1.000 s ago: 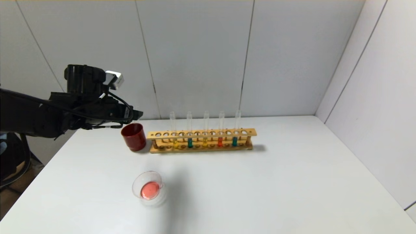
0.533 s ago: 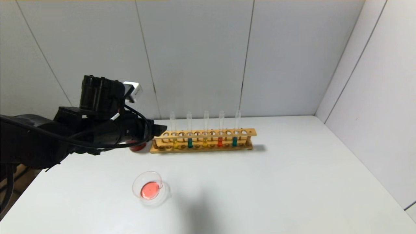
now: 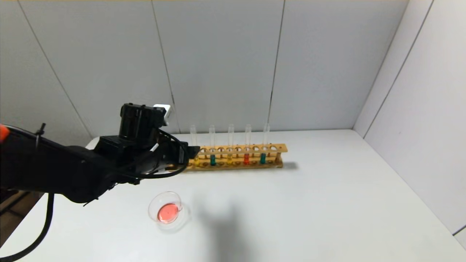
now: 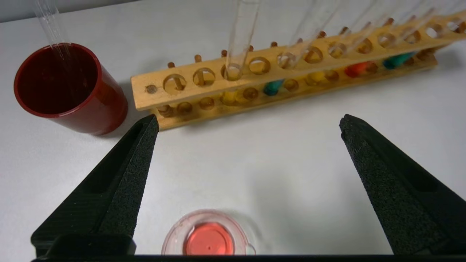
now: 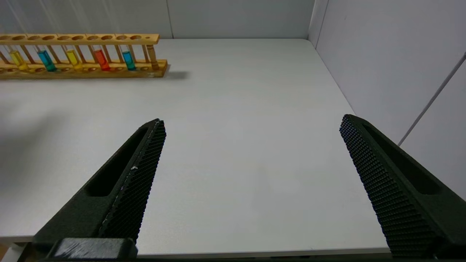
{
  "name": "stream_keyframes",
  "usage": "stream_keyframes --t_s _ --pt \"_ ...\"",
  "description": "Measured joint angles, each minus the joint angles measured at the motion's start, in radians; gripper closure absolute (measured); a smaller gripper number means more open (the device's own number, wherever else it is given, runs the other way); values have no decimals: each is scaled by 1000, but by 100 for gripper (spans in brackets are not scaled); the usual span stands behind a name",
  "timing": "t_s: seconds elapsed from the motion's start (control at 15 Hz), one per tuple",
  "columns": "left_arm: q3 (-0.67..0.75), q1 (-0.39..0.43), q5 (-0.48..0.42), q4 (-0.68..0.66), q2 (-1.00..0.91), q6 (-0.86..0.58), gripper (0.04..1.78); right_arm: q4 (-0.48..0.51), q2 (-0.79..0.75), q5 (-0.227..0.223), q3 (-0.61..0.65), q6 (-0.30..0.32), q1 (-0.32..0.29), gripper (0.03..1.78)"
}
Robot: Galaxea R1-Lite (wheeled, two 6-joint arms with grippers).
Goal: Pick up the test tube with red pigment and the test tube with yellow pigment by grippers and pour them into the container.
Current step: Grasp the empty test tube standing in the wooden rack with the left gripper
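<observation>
The lower end of the yellow tube is enclosed by the rack's wooden bars, so my left gripper will next grab its clear upper part (image 3: 194, 137) to pour from the tube.
My left gripper (image 3: 192, 150) is open and empty at the left end of the wooden rack (image 3: 276, 148); its fingers stand wide apart in the left wrist view (image 4: 248, 121). The rack holds a yellow-liquid tube (image 3: 196, 160) nearest the gripper, a second yellow tube (image 3: 230, 159) and an orange-red tube (image 3: 246, 158). The clear glass dish (image 3: 168, 212) holds red liquid near the table's front and shows below the fingers in the left wrist view (image 4: 208, 238). My right gripper (image 5: 253, 121) is open and empty over the table's right front, out of the head view.
Two teal-liquid tubes (image 3: 213, 159) (image 3: 263, 158) also stand in the rack. A dark red cup (image 4: 69, 87) with an empty clear tube (image 4: 51, 25) in it stands just left of the rack, hidden behind my left arm in the head view. Walls close the back and right.
My left arm has moved right and down from beside the red cup to the rack's left end, now covering the cup in the head view. Nothing else moved.
</observation>
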Motion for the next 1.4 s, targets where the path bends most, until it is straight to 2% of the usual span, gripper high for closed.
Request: stream_keyframes --t_s 0.47,0.87,1.4 --pt "-35 14 7 -135 156 -4 7 0 0 0 0 0 0 6" --pt "-135 64 9 -136 263 3 7 0 0 0 0 0 0 6" --pt "-238 70 10 -128 344 10 7 0 0 0 0 0 0 6"
